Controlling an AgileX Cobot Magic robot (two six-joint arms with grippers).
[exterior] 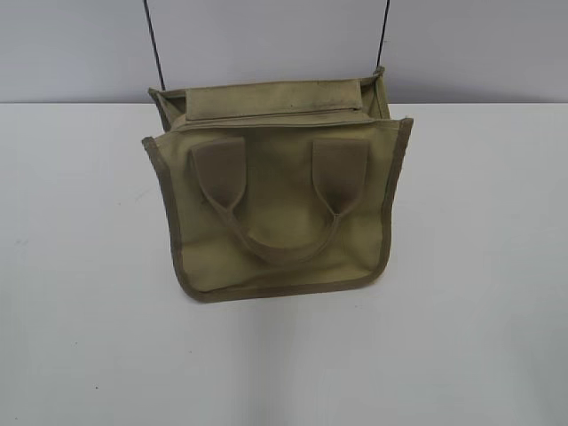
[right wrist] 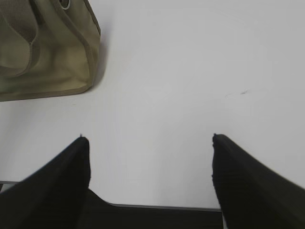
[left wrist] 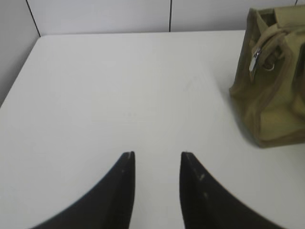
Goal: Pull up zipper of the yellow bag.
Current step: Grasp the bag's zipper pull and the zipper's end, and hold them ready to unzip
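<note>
My left gripper will next grab the zipper tape by its tail end to steady the zipper for closing the yellow bag.
The yellow bag [exterior: 275, 200] stands on the white table, its front face with one looped handle toward the exterior camera. Its zipper line [exterior: 266, 117] runs across the top. In the left wrist view the bag [left wrist: 274, 81] is at the far right, with the silver pull tab [left wrist: 256, 59] at its near end. In the right wrist view a corner of the bag [right wrist: 47, 52] is at the top left. My left gripper [left wrist: 157, 155] is open and empty over bare table, left of the bag. My right gripper [right wrist: 150, 138] is wide open and empty. Neither gripper shows in the exterior view.
The white table [exterior: 80, 337] spreads around the bag. A grey wall with dark vertical seams [exterior: 155, 44] stands behind it. The table's near edge [right wrist: 162, 206] shows under my right gripper.
</note>
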